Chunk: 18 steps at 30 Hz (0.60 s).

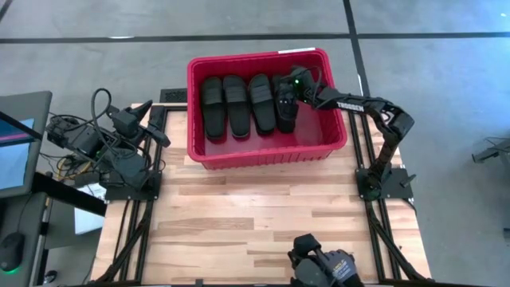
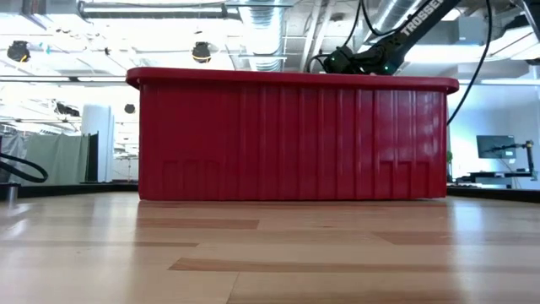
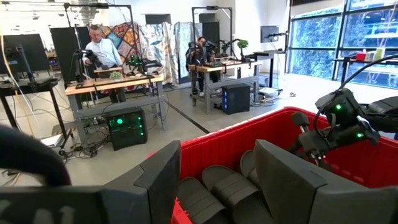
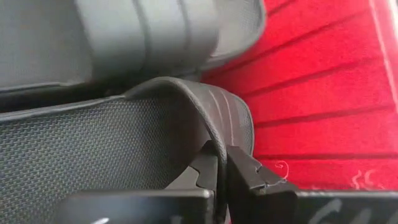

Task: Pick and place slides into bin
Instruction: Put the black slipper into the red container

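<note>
The black slide point(image 1: 285, 123) point(image 4: 99, 149) sits down inside the red bin and would stay in a row with the others, so it is now time for my right gripper to release it.
The red bin point(image 1: 267, 155) stands at the table's far edge; it also shows in the low view as the bin point(image 2: 295, 135). Three black slides point(image 1: 235, 104) lie side by side on its floor. A fourth black slide point(image 1: 287, 110) is to their right, with my right gripper point(image 1: 292, 94) shut on it, reaching in from the right over the rim. My left gripper point(image 3: 217, 186) is open and level at the table's left point(image 1: 151, 123), facing the bin with nothing between its fingers. My right gripper pinches the slide's strap point(image 4: 214, 134) at its edge, near where it meets the sole. One finger point(image 4: 202, 171) is on the footbed side under the strap, the other point(image 4: 249, 171) outside. The fingers slant down from the right. Whether the sole rests on the bin floor I cannot tell.
Bare wooden tabletop point(image 1: 263, 215) stretches in front of the bin. A dark device point(image 1: 323, 267) sits at the table's near edge. A monitor point(image 1: 16, 151) and cables stand off the left side. People work at benches point(image 3: 102, 53) far behind.
</note>
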Motion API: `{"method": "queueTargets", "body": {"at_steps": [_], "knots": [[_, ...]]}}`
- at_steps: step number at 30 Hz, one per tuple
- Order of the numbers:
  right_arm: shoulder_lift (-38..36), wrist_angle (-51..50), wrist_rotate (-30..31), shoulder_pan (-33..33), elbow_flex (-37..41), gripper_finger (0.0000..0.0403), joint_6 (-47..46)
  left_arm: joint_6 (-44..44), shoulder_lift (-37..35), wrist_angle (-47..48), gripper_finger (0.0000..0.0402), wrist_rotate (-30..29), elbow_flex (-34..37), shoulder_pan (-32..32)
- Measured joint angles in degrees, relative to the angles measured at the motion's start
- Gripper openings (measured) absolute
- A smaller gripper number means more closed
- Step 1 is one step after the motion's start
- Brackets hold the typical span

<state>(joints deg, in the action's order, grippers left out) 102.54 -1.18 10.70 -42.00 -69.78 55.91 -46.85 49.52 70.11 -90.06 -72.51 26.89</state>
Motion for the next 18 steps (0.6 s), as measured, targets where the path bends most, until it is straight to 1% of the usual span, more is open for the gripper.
{"method": "queueTargets", "body": {"at_steps": [3,6,18], "knots": [[0.00,-0.74,-1.05,-0.01,0.00,0.0017,0.05,0.00,-0.02,0.00,0.0192,0.00,0.00,0.00],[0.00,-2.31,-2.30,-0.13,0.00,0.0039,-0.19,0.00,-0.01,0.00,0.0192,0.00,0.00,0.00],[-0.11,-5.93,-2.40,-0.11,-0.02,0.0118,-5.23,0.00,0.00,-0.15,0.0192,0.02,0.00,0.00]]}}
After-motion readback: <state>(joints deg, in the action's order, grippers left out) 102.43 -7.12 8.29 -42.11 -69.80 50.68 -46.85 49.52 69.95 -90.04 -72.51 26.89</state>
